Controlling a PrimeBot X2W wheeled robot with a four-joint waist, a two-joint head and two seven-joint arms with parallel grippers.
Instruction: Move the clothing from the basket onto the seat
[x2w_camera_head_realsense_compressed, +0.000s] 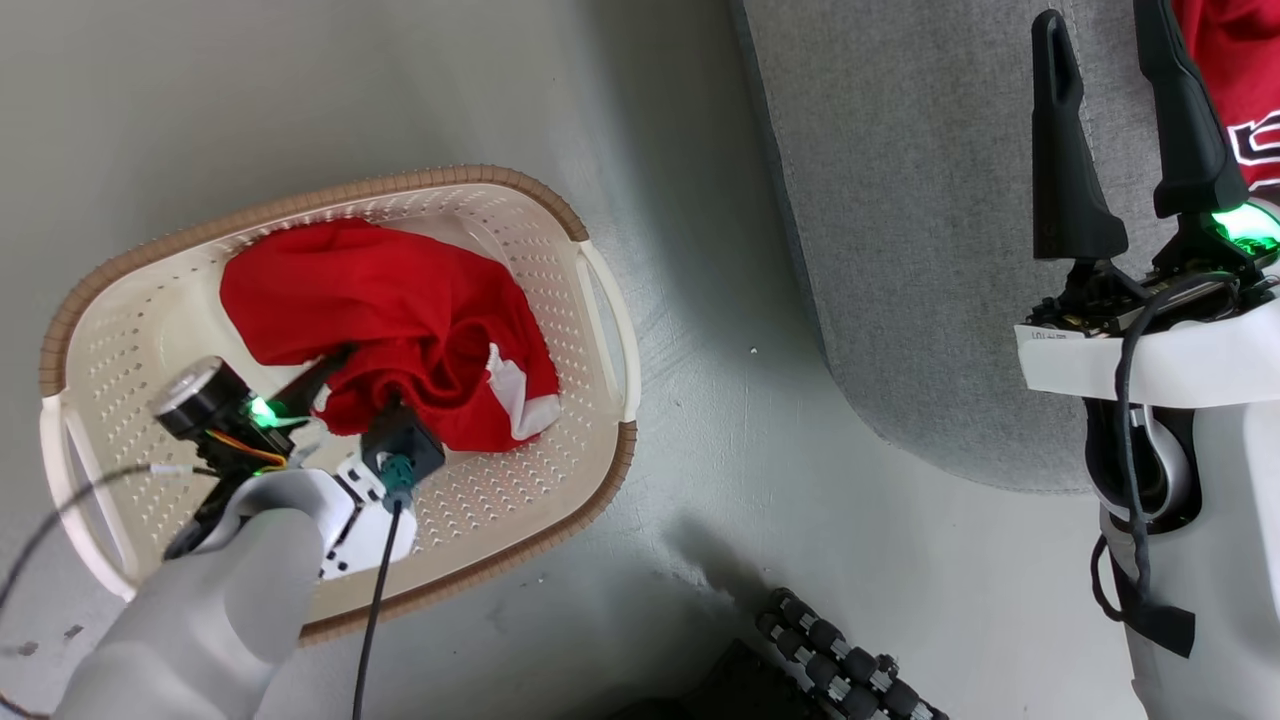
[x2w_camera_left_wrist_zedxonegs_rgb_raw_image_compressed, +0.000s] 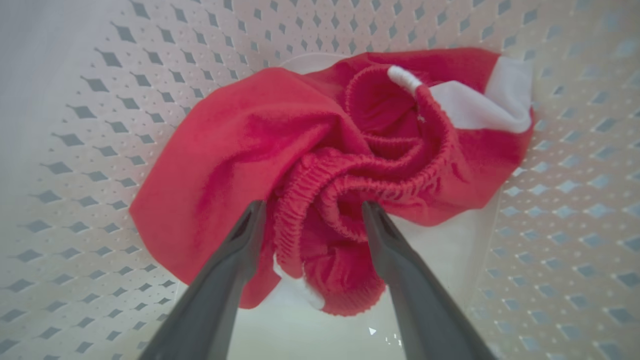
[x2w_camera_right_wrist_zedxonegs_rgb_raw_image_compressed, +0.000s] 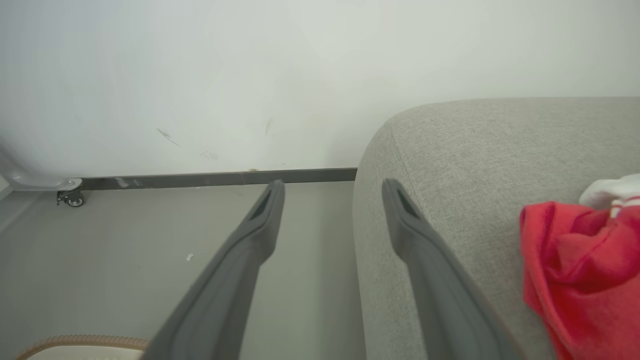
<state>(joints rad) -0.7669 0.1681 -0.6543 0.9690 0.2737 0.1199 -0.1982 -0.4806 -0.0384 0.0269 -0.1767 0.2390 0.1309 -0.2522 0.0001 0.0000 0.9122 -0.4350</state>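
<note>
My left gripper grabs the clothing by the elastic waistband (x2w_camera_head_realsense_compressed: 381, 386) next, which stands up in a bunched fold while the smooth red cloth (x2w_camera_head_realsense_compressed: 324, 288) lies slack.
A crumpled red piece of clothing (x2w_camera_head_realsense_compressed: 380, 300) with white trim lies in the cream basket (x2w_camera_head_realsense_compressed: 300, 200) on the floor at the left. My left gripper (x2w_camera_head_realsense_compressed: 365, 385) reaches down into the basket. In the left wrist view the left gripper (x2w_camera_left_wrist_zedxonegs_rgb_raw_image_compressed: 314, 210) is open, its fingers (x2w_camera_left_wrist_zedxonegs_rgb_raw_image_compressed: 240, 250) straddling the bunched elastic waistband of the clothing (x2w_camera_left_wrist_zedxonegs_rgb_raw_image_compressed: 240, 150) above the basket bottom. My right gripper (x2w_camera_head_realsense_compressed: 1100, 30) stands open and holds nothing above the grey seat (x2w_camera_head_realsense_compressed: 900, 250). More red clothing (x2w_camera_head_realsense_compressed: 1245, 80) with block letters lies on the seat; the right wrist view shows it (x2w_camera_right_wrist_zedxonegs_rgb_raw_image_compressed: 575, 270) right of the right gripper (x2w_camera_right_wrist_zedxonegs_rgb_raw_image_compressed: 334, 187).
Grey floor (x2w_camera_head_realsense_compressed: 720, 450) separates the basket from the seat's rounded corner (x2w_camera_right_wrist_zedxonegs_rgb_raw_image_compressed: 475, 165). A black ribbed roller (x2w_camera_head_realsense_compressed: 840, 670) of my base sits at the bottom. A white wall with a dark skirting (x2w_camera_right_wrist_zedxonegs_rgb_raw_image_compressed: 225, 177) and a small caster (x2w_camera_right_wrist_zedxonegs_rgb_raw_image_compressed: 75, 199) lie beyond; the basket rim (x2w_camera_right_wrist_zedxonegs_rgb_raw_image_compressed: 85, 342) shows low left.
</note>
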